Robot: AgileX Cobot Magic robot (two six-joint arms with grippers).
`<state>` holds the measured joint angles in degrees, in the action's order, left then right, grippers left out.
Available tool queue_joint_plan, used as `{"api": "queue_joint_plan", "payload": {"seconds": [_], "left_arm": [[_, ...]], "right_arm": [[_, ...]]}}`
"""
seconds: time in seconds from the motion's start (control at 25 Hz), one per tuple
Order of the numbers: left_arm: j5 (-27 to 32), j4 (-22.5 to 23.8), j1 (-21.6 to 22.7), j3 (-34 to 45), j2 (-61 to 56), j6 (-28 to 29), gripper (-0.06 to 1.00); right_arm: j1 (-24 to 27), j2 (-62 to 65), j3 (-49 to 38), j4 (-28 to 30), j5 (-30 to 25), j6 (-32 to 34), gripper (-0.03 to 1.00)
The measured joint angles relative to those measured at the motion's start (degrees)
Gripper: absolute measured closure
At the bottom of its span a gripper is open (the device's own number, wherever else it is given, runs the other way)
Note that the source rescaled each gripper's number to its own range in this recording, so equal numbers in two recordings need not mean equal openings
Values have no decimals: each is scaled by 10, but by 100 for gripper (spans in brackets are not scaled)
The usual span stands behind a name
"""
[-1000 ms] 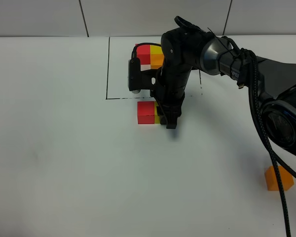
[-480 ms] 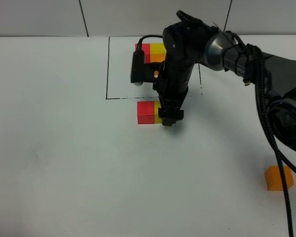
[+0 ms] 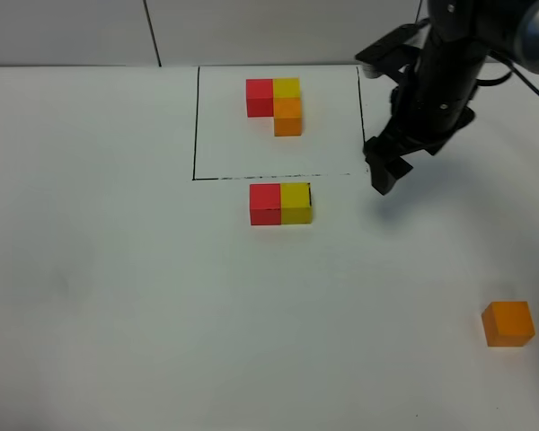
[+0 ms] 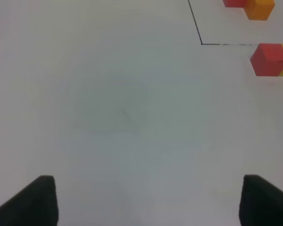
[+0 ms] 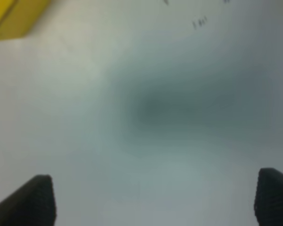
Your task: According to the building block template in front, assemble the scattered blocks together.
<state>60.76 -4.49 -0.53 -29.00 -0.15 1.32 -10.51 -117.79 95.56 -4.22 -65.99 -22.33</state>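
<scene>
My right gripper grabs the orange cube (image 3: 508, 323) by its opposite sides next, to complete the cluster beside the yellow cube (image 3: 296, 203) like the template.
The building block template (image 3: 277, 101) is a red, yellow and orange cluster inside a black drawn frame at the back. Just in front of the frame line, a loose red cube (image 3: 266, 204) and a loose yellow cube (image 3: 296, 203) sit side by side, touching. A loose orange cube (image 3: 508, 323) lies alone at the front right. My right gripper (image 3: 383, 178) hangs to the right of the yellow cube, apart from it. In its wrist view the right gripper (image 5: 153, 200) is open and empty, with a corner of the yellow cube (image 5: 12, 19) at the edge. My left gripper (image 4: 148, 202) is open over bare table, far from the red cube (image 4: 269, 59).
The black frame line (image 3: 196, 126) is only drawn on the white table (image 3: 117, 296). The right arm (image 3: 445, 72) reaches in from the back right. The left arm is outside the exterior view.
My right gripper has opened off the yellow cube, lifted and swung away to the right. The yellow cube stays against the red one. The template is uncovered again.
</scene>
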Motion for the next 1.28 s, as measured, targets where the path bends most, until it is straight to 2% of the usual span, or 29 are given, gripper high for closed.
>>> {"api": "queue_joint_plan", "payload": {"seconds": [0.24, 0.48, 0.68, 0.96, 1.28], "left_arm": [[-1, 0, 0, 0, 0, 0, 23], [-1, 0, 0, 0, 0, 0, 23], [-1, 0, 0, 0, 0, 0, 23], [-1, 0, 0, 0, 0, 0, 23], [-1, 0, 0, 0, 0, 0, 23]], "right_arm": [[34, 161, -236, 60, 72, 190, 25], [67, 291, -411, 83, 122, 295, 25], [104, 320, -495, 42, 178, 307, 25], [106, 321, -596, 5, 300, 307, 25], [106, 322, -646, -9, 380, 289, 25]]}}
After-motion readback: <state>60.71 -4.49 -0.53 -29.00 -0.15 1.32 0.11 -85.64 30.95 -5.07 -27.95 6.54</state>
